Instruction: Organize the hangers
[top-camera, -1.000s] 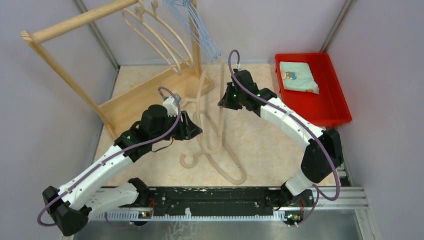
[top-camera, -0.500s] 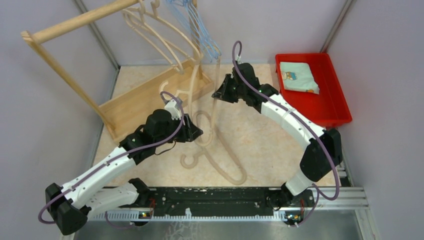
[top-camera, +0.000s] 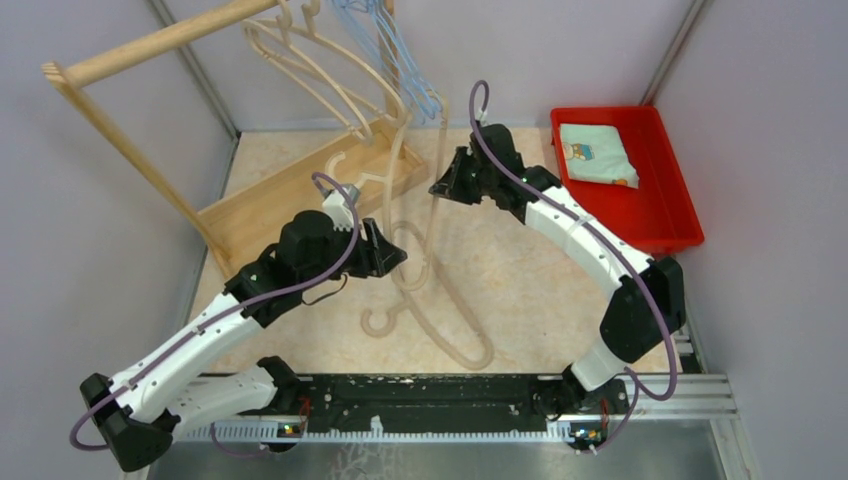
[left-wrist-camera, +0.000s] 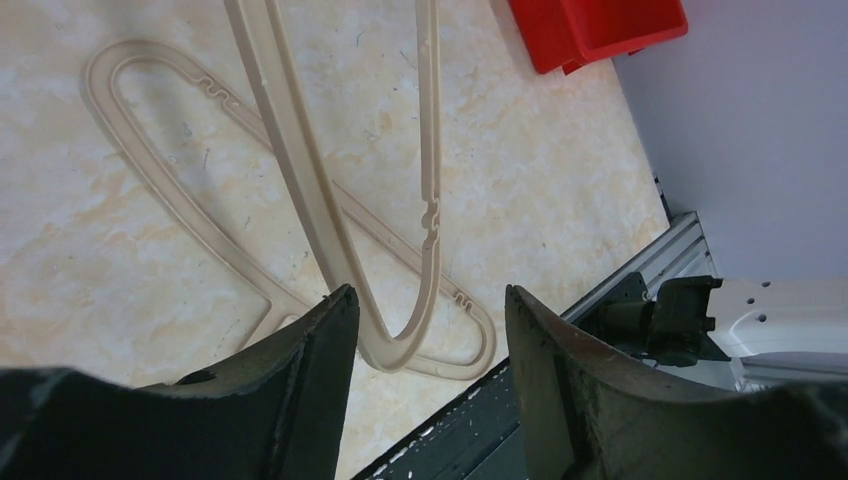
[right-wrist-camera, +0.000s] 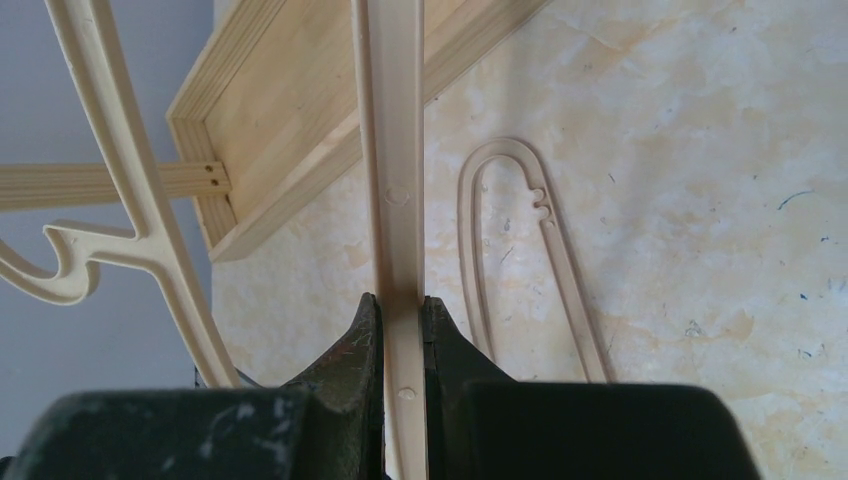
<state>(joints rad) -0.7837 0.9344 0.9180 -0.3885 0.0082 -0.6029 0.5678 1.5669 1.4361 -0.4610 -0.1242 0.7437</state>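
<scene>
The left gripper should next grab the beige hanger by the arm near its lower loop (left-wrist-camera: 352, 278), so the hanger's hook stays free to hang on the rack's bar.
My right gripper (top-camera: 441, 189) is shut on the straight bottom bar of a beige hanger (top-camera: 402, 190) and holds it tilted above the table, its top near the rack. In the right wrist view the gripper (right-wrist-camera: 400, 300) clamps the flat bar (right-wrist-camera: 392, 180). My left gripper (top-camera: 396, 256) is open beside the hanger's lower loop. In the left wrist view the loop (left-wrist-camera: 395, 345) hangs between the spread gripper (left-wrist-camera: 425, 312) without touching it. A second beige hanger (top-camera: 455, 335) lies flat on the table. Beige hangers (top-camera: 320, 70) and light-blue wire hangers (top-camera: 400, 60) hang on the rail.
The wooden rack has a tray-like base (top-camera: 280, 205) at the back left and a slanted rail (top-camera: 160, 40). A red bin (top-camera: 665, 215) holding a folded cloth (top-camera: 595, 152) stands at the back right. A metal rail (top-camera: 420, 400) runs along the near edge.
My right gripper has raised the beige hanger and carried it back toward the rack. My left gripper has shifted only slightly and stays open.
</scene>
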